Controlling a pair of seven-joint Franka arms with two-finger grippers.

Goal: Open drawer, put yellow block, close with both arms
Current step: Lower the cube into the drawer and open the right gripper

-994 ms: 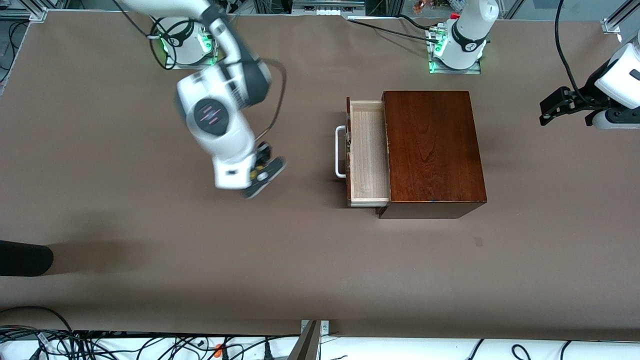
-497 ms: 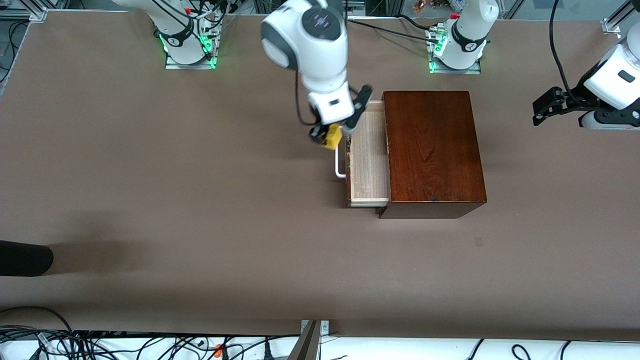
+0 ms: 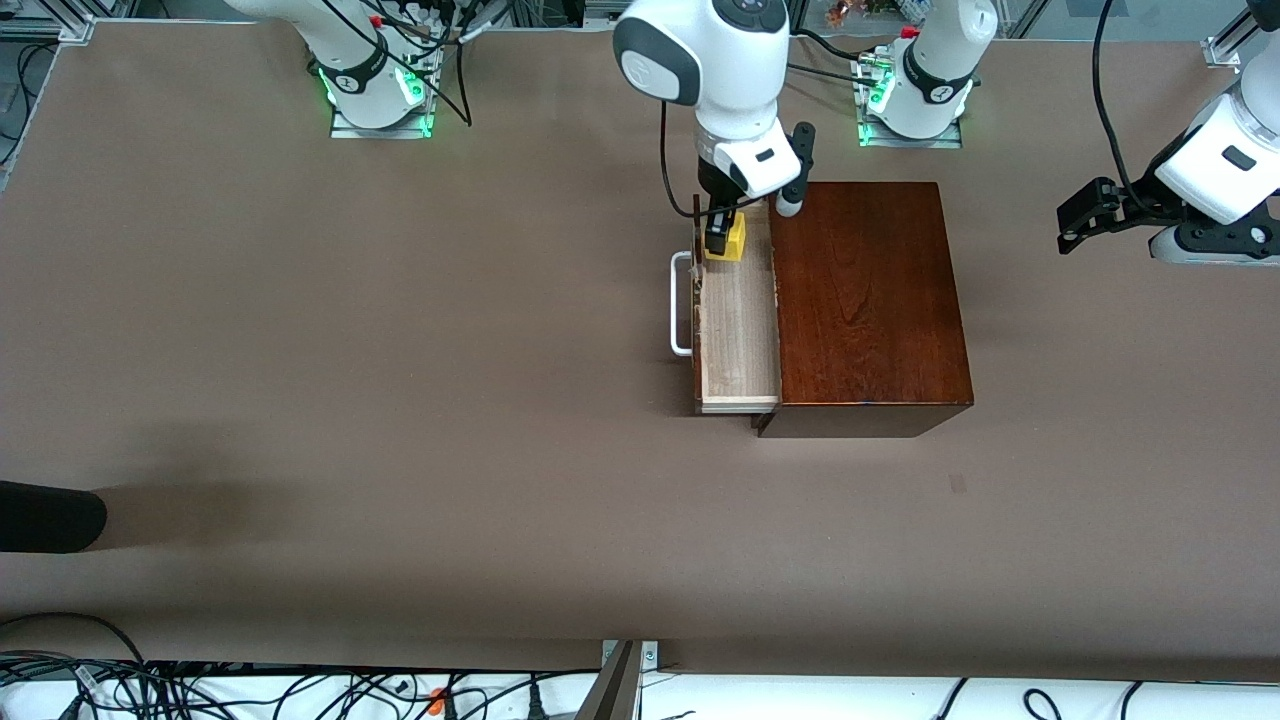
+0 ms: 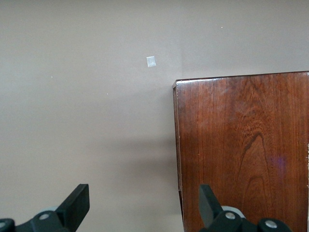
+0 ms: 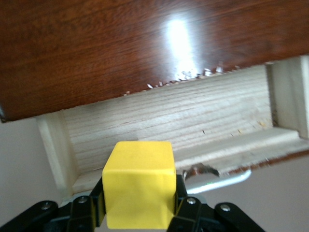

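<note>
The yellow block is above the bottom of the open tray. My right gripper should keep holding the yellow block until it is lower in the tray.
The drawer [image 3: 738, 320] stands pulled out of the reddish-brown wooden box [image 3: 865, 300], its pale tray showing and its white handle [image 3: 680, 305] toward the right arm's end. My right gripper [image 3: 722, 243] is shut on the yellow block [image 3: 728, 240] and holds it over the end of the open tray that lies nearest the robot bases. In the right wrist view the block [image 5: 139, 183] sits between the fingers above the tray [image 5: 169, 121]. My left gripper [image 3: 1085, 215] is open and empty, off the box at the left arm's end; the box corner [image 4: 241, 145] shows in its wrist view.
A dark object [image 3: 45, 515] lies at the table edge at the right arm's end. Cables [image 3: 200, 690] run along the edge nearest the front camera. A small pale mark [image 3: 957, 484] lies on the brown table nearer the camera than the box.
My right arm has swung from the open table, carrying the yellow block across to above the drawer tray. My left gripper has drifted slightly toward the box.
</note>
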